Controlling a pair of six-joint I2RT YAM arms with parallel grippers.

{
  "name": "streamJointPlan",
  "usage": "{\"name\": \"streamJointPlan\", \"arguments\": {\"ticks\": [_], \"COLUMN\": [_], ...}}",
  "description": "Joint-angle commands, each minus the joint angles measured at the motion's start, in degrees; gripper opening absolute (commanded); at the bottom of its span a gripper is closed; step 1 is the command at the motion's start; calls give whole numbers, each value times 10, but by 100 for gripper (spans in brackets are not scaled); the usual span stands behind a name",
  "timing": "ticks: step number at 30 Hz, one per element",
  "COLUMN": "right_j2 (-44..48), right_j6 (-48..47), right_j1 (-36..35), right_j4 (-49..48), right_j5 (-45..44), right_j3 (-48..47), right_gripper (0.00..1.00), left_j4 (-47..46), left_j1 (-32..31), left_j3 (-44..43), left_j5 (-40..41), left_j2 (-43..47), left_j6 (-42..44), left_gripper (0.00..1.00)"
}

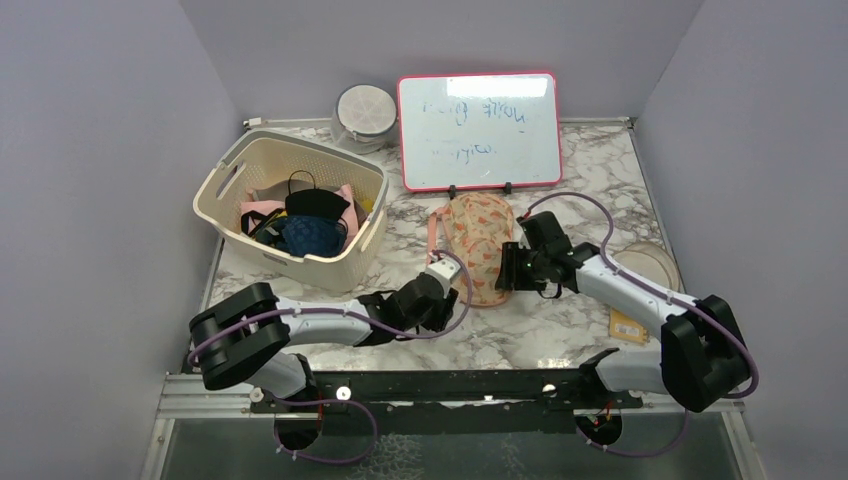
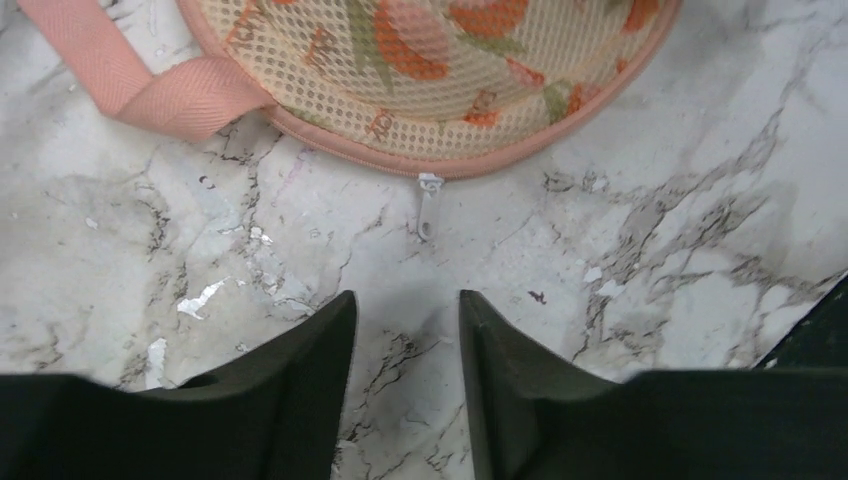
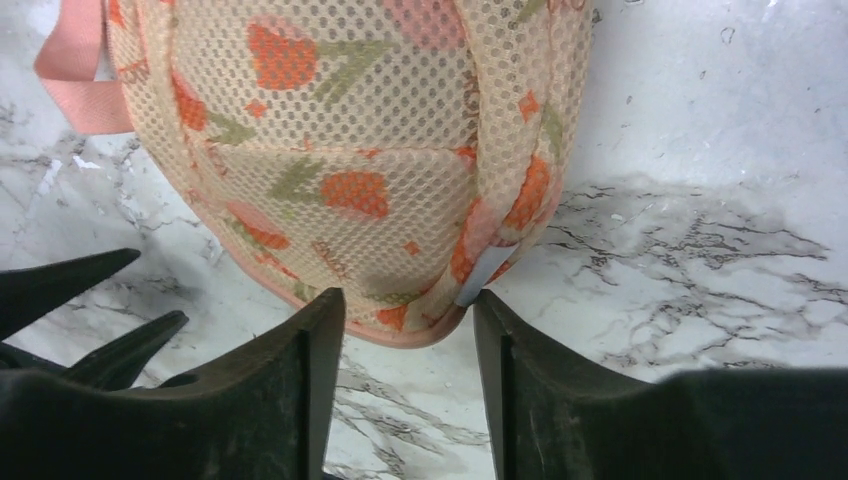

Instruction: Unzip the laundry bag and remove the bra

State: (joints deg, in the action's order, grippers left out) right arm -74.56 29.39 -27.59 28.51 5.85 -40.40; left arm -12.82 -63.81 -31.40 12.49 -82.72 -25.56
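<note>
Next, my left gripper grabs the bag's pink loop, so it can pull the loop across to the right and turn the laundry bag over.
The laundry bag (image 1: 478, 245) lies on the marble table below the whiteboard, peach mesh with orange print and a pink loop (image 2: 150, 85). Its zip looks closed. The small metal zipper pull (image 2: 428, 205) hangs at the bag's pink trim, a short way ahead of my open, empty left gripper (image 2: 405, 300), which sits at the bag's left-front edge (image 1: 445, 275). My right gripper (image 3: 408, 300) is open, with its fingertips either side of the bag's near rounded end (image 3: 350, 150), next to a white tag (image 3: 483, 275). It shows at the bag's right in the top view (image 1: 505, 268). The bra is hidden.
A cream perforated basket (image 1: 225, 180) with black, blue and pink garments stands at the left. A whiteboard (image 1: 478, 130) and a round container (image 1: 363, 115) stand at the back. A round lid (image 1: 648, 265) and a yellow card (image 1: 628, 325) lie at the right.
</note>
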Motion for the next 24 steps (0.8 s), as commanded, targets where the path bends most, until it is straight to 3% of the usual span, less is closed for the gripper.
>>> {"name": "streamJointPlan", "arguments": {"ticks": [1, 4, 9, 20, 24], "right_j2": [34, 51, 66, 67, 67], "right_j6": [-15, -17, -24, -20, -20], "right_j1": [-1, -1, 0, -1, -1], "right_j4": [-35, -44, -51, -76, -80], "right_j5": [35, 52, 61, 88, 90], "right_j3": [15, 25, 31, 42, 45], "right_gripper": [54, 58, 59, 59, 59], "left_j4": [-9, -23, -32, -59, -80], "left_j1": [20, 41, 68, 118, 131], "left_j3": [-5, -11, -30, -63, -61], "left_j5": [-32, -63, -78, -80, -88], "left_j2": [37, 45, 35, -42, -64], "left_j6": [-23, -25, -38, -78, -90], "left_gripper": [48, 62, 74, 69, 73]}}
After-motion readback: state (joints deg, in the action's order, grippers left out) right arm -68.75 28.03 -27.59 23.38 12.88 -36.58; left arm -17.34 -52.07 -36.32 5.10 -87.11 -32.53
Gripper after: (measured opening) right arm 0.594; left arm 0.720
